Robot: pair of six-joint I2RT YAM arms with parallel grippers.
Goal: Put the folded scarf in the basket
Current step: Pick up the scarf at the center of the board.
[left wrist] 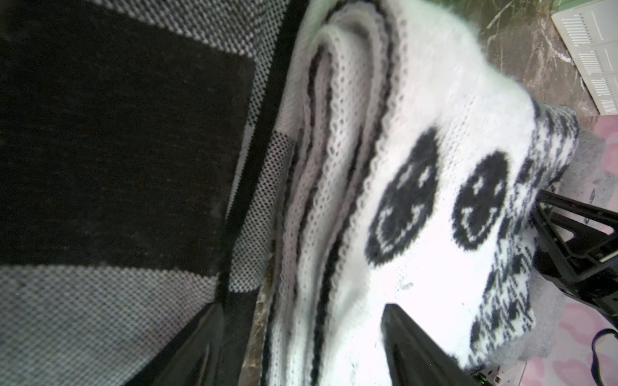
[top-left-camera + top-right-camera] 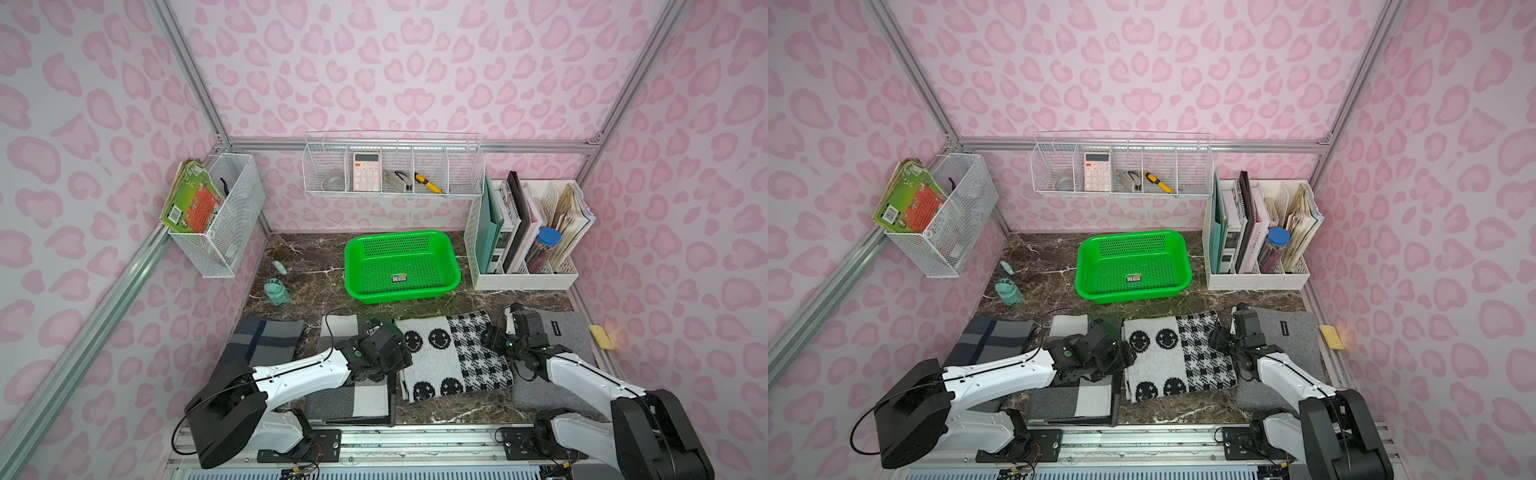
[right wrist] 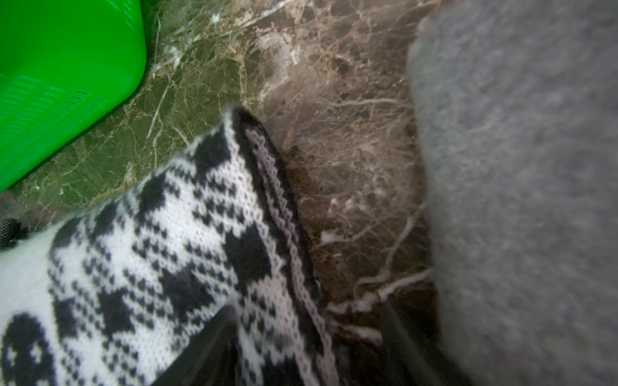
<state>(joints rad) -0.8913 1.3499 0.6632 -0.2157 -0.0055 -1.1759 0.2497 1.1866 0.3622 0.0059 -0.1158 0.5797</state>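
Note:
I should next use my left gripper to grab all layers of the scarf's smiley-face folded edge, so that I can lay the scarf folded in the basket.
The folded scarf, white knit with black smiley faces and a houndstooth end, lies flat on the marble table in front of the green basket, which holds only a small label. My left gripper is at the scarf's left folded edge. It is open, with one finger on top of the knit and the other over the plaid scarf beside it. My right gripper straddles the houndstooth edge, open, with bare table between the scarf and its outer finger. A corner of the basket shows in the right wrist view.
A grey-and-white plaid scarf lies under my left arm, a blue plaid scarf further left, and a grey scarf under my right arm. A teal bottle stands left of the basket, and a white file organiser stands to its right.

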